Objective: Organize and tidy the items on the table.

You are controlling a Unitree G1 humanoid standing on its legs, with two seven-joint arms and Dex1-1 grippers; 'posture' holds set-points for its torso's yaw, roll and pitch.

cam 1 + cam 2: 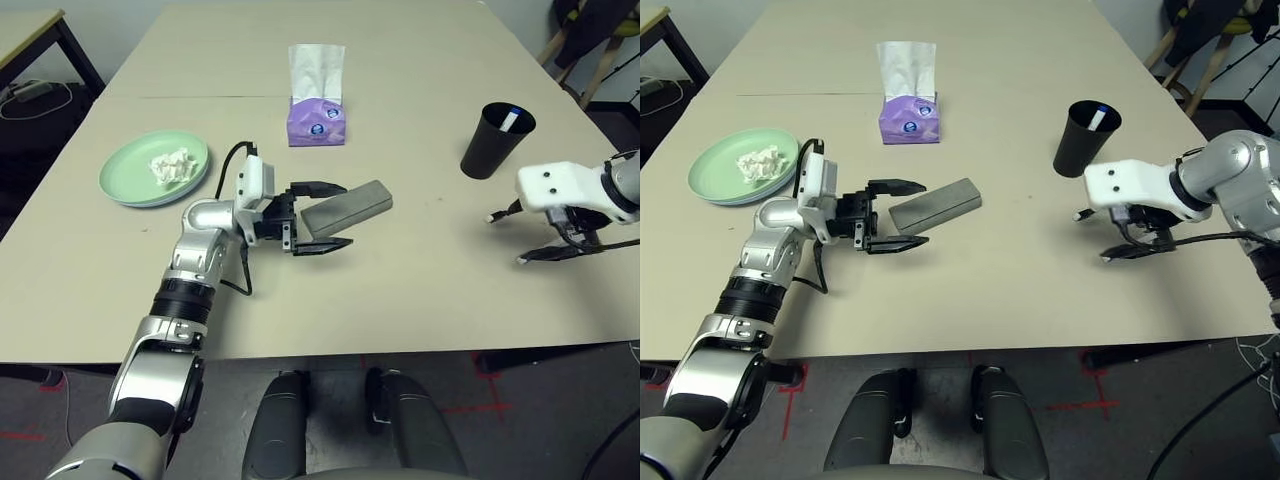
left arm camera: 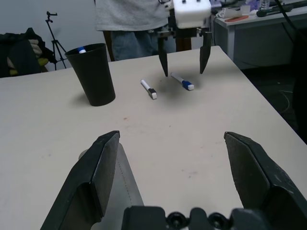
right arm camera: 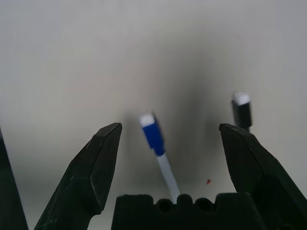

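My right gripper would miss the marker if it closed now. My fingers are above the blue cap (image 3: pixel 156 139), so I should lower the gripper first.
My left gripper (image 1: pixel 347 214) is open around the near end of the long grey glasses case (image 1: pixel 362 202), which lies flat on the beige table (image 1: pixel 420 300); in the left wrist view the case (image 2: pixel 125 184) sits close against one finger. My right gripper (image 1: pixel 505 238) hangs open just over the table, straddling a white marker with a blue cap (image 3: pixel 156 139). A second white marker with a black cap (image 2: pixel 148 89) lies just outside its fingers. The black cup (image 1: pixel 495 140) stands behind them with another marker (image 1: pixel 510 118) in it. The crumpled tissue wad (image 1: pixel 170 165) rests on the pale green plate (image 1: pixel 125 182).
A purple tissue box (image 1: pixel 316 120) stands at mid-table behind the case. A dark-legged side table (image 1: pixel 30 30) is off the far left corner. A person (image 2: pixel 129 14) stands beyond the right end of the table, and chair legs (image 1: pixel 590 60) show at the far right.
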